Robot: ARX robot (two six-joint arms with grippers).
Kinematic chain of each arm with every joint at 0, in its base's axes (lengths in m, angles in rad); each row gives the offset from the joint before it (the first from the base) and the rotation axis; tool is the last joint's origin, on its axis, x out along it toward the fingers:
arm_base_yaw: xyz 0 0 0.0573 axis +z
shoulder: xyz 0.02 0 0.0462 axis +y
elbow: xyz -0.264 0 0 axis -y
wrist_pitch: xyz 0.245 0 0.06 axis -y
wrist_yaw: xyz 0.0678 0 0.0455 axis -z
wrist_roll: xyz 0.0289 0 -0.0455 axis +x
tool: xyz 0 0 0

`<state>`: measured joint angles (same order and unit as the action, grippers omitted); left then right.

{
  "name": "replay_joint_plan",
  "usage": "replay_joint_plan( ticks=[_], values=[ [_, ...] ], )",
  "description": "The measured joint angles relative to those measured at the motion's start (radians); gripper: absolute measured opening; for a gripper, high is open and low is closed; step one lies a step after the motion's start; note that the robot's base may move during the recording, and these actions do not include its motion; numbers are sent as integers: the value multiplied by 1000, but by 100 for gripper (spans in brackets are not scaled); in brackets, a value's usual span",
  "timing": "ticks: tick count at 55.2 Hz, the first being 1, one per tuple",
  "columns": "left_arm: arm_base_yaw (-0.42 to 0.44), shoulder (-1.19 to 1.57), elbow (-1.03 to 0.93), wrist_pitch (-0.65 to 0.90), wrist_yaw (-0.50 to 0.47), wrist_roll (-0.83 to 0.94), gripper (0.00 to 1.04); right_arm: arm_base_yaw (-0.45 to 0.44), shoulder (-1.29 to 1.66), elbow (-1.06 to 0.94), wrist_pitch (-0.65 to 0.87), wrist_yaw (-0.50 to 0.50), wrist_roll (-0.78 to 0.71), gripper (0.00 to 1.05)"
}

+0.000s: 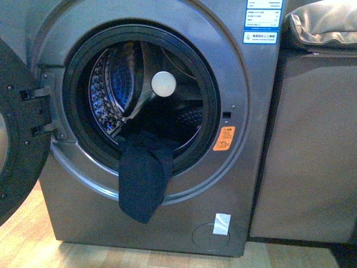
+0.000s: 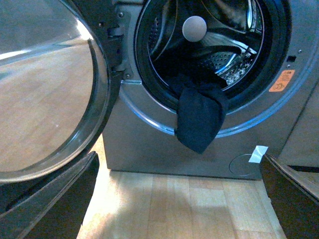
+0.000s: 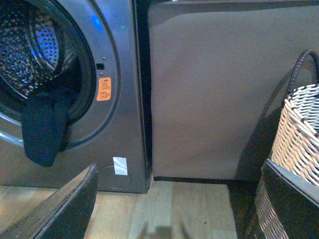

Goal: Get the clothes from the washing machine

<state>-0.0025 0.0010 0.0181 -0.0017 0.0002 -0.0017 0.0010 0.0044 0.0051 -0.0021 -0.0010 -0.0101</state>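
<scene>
The clothes hang slack down the front of the machine. The robot's left gripper will next grab them by the bunched top fold that stands up at the machine's rim.
The grey washing machine stands with its round door swung open to the left. The clothes, a dark navy limp garment, hang out of the drum mouth over the black rim. They also show in the left wrist view as clothes and in the right wrist view as clothes. My left gripper is open, low over the wooden floor in front of the machine, well short of the garment. My right gripper is open too, facing the cabinet beside the machine. Neither arm shows in the front view.
A grey-brown cabinet stands right of the machine, with a grey cushion on top. A woven basket sits close to my right gripper. The open glass door fills the space beside my left gripper. Wooden floor lies below.
</scene>
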Motion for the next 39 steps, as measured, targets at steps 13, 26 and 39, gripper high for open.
replay_joint_plan(
  ticks=[13, 26, 39],
  values=[
    [0, 0, 0, 0, -2, 0, 98, 0, 0, 0, 0, 0, 0, 97],
    [54, 87, 2, 60, 188, -162, 98, 0, 0, 0, 0, 2, 0, 97],
    [-44, 713, 149, 509, 143, -275, 98, 0, 0, 0, 0, 0, 0, 97]
  ],
)
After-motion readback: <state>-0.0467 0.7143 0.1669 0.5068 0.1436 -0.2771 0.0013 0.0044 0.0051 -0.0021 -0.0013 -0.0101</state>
